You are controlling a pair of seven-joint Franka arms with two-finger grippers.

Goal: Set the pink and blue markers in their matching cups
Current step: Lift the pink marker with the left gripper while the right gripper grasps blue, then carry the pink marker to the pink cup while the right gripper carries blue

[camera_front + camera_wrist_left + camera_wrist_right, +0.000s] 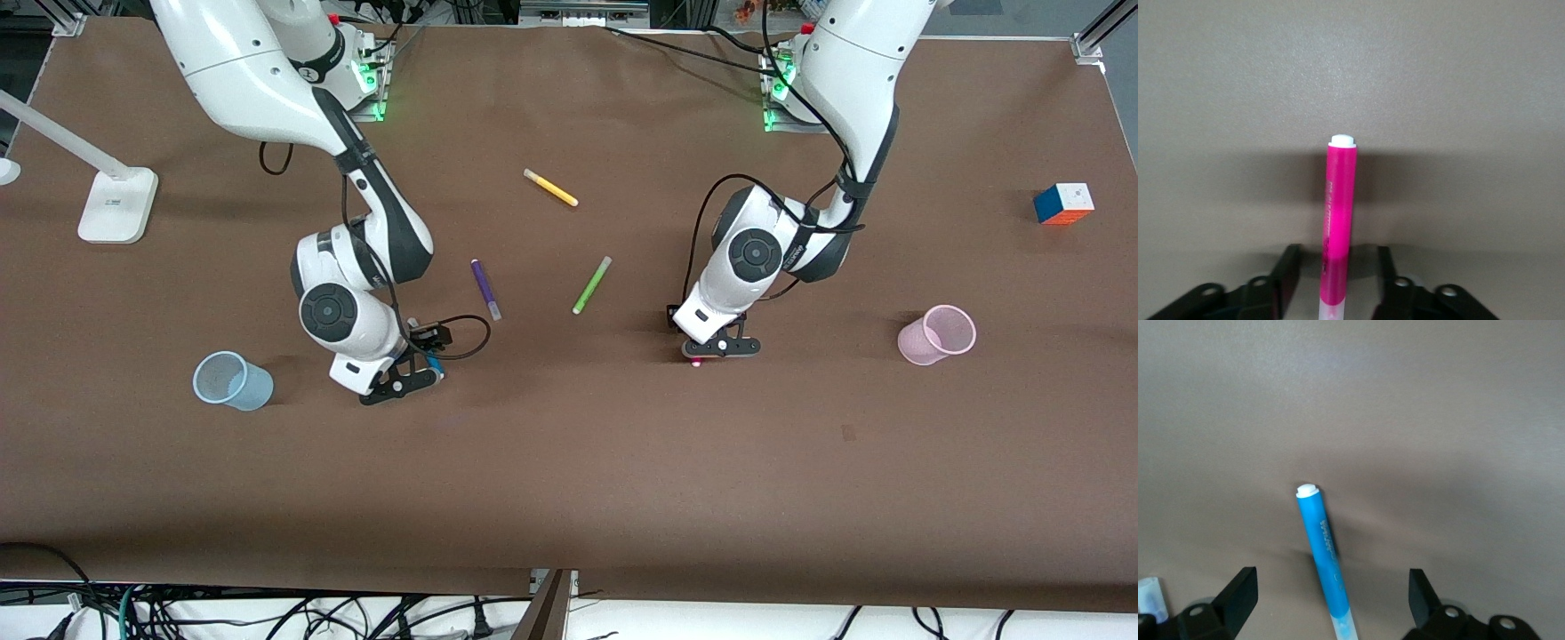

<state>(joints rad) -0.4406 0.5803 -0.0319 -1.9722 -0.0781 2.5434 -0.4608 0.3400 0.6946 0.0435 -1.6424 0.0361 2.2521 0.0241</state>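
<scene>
My right gripper takes the blue marker by its blue body near the marker's translucent end [434, 363] next. Then it puts the marker in the matching cup.
The pink marker [1340, 200] lies on the brown table between the fingers of my left gripper [1336, 257], which is open with a gap on each side of it. In the front view only its tip [696, 363] shows under the left gripper [714, 353]. The blue marker [1321, 547] lies on the table between the wide-open fingers of my right gripper [1331, 583]. A bit of it [434, 363] shows beside the right gripper [409, 378]. The pale blue cup [233, 380] stands toward the right arm's end. The pale pink cup [936, 335] stands toward the left arm's end.
A dark purple marker [485, 289], a lime-green marker [592, 284] and a yellow marker [550, 188] lie between the arms, farther from the front camera. A colour cube [1063, 204] sits near the left arm's end. A white lamp base [117, 204] sits at the right arm's end.
</scene>
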